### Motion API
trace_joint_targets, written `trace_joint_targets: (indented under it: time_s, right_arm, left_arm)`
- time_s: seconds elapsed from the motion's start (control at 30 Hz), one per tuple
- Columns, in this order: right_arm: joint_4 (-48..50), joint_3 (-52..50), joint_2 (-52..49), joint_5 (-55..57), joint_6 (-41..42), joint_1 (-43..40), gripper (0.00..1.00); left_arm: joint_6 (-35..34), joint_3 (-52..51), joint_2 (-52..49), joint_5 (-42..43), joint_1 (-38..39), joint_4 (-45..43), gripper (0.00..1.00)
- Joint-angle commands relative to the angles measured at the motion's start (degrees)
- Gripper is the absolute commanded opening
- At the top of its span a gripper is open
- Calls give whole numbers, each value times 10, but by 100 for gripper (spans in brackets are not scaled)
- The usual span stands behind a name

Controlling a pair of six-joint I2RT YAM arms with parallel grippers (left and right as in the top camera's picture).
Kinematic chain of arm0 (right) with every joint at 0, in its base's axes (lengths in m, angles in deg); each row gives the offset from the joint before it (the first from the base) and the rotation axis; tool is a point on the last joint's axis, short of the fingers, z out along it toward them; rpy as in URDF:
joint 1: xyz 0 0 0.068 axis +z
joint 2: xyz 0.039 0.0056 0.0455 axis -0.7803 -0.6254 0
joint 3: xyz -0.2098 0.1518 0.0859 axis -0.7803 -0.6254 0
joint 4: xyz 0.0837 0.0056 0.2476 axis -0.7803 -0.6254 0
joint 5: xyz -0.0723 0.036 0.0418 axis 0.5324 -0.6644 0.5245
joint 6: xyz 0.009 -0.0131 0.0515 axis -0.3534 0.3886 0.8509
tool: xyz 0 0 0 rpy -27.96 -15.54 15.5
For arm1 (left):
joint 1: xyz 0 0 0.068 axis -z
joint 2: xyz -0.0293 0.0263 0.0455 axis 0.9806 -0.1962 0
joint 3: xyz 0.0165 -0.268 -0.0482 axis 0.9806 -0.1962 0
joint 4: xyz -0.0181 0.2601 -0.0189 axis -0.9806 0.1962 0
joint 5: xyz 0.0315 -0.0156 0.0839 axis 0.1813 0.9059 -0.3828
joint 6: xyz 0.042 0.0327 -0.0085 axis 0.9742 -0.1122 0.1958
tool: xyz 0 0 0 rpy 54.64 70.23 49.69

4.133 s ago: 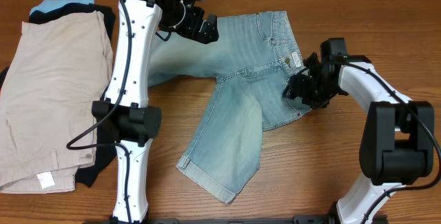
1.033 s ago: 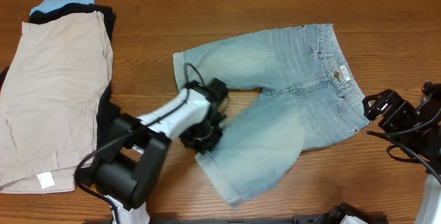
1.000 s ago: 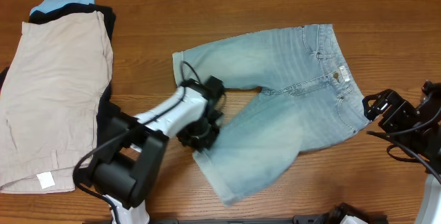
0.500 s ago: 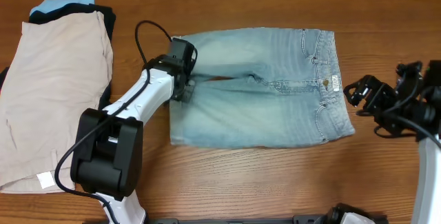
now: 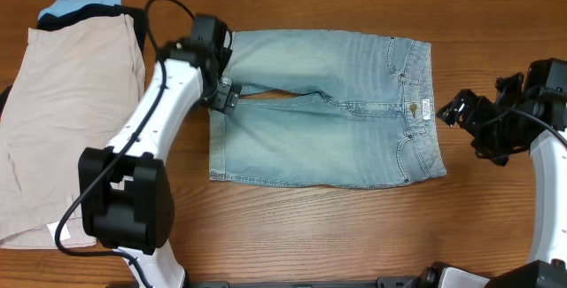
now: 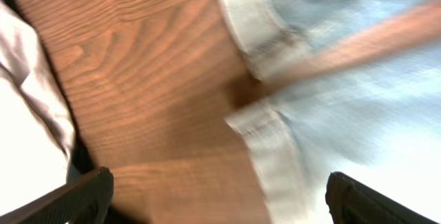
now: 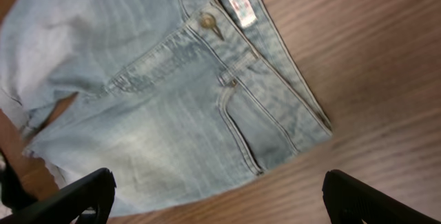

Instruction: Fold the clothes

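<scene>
I will next grab the denim shorts' near leg hem at its outer corner point(image 5: 216, 175) with my left gripper to fold that leg over the other.
The light-wash denim shorts point(image 5: 328, 111) lie flat on the table, front side up, waistband to the right, legs pointing left with a narrow gap between them. The metal fly button point(image 7: 205, 21) shows in the right wrist view. My left gripper point(image 5: 220, 93) is open and empty at the leg hems point(image 6: 265, 141), over the gap between the legs. My right gripper point(image 5: 461, 115) is open and empty just right of the waistband, apart from it. The beige shorts point(image 5: 71, 120) lie at the left on black point(image 5: 135, 13) and sky-blue point(image 5: 80, 4) garments.
The wooden table point(image 5: 310, 226) runs to all edges of the overhead view. The pile of garments fills the left side. My left arm point(image 5: 151, 128) crosses between the pile and the denim shorts.
My left gripper has moved down to the leg hems, and the shorts' legs now lie straighter and flatter. My right gripper has moved up and right, off the waistband.
</scene>
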Motion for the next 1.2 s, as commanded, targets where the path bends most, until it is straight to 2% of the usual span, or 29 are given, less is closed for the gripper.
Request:
trace_joint_targets:
  time_s: [0.0,0.17,0.37,0.5,0.67,0.7,0.77,0.83,0.93,1.17]
  right_arm:
    - [-11,5,39,25,15,3,100]
    - [-36,5,111,57,66,13,100]
    - [-65,5,233,170,145,31,100]
    - [-82,4,279,169,178,31,100]
    - [-111,4,278,133,177,31,100]
    - [-114,4,273,133,175,31,100]
    - [-115,4,265,131,175,31,100]
    - [-113,4,259,131,175,31,100]
    - [-112,4,245,132,175,31,100]
    - [-109,-1,203,136,176,31,96]
  left_arm:
    - [-35,110,6,108,3,96,100]
    - [-88,179,28,140,5,227,100]
    - [-184,119,90,140,40,276,100]
    - [-273,-26,160,138,79,209,100]
    - [-450,-233,249,134,102,89,100]
    - [-509,-280,260,127,103,57,98]
    - [-592,-327,260,115,103,23,94]
    - [-637,-363,256,110,97,-11,94]
    - [-660,-405,254,97,87,-72,93]
    - [-669,-450,248,74,78,-188,83]
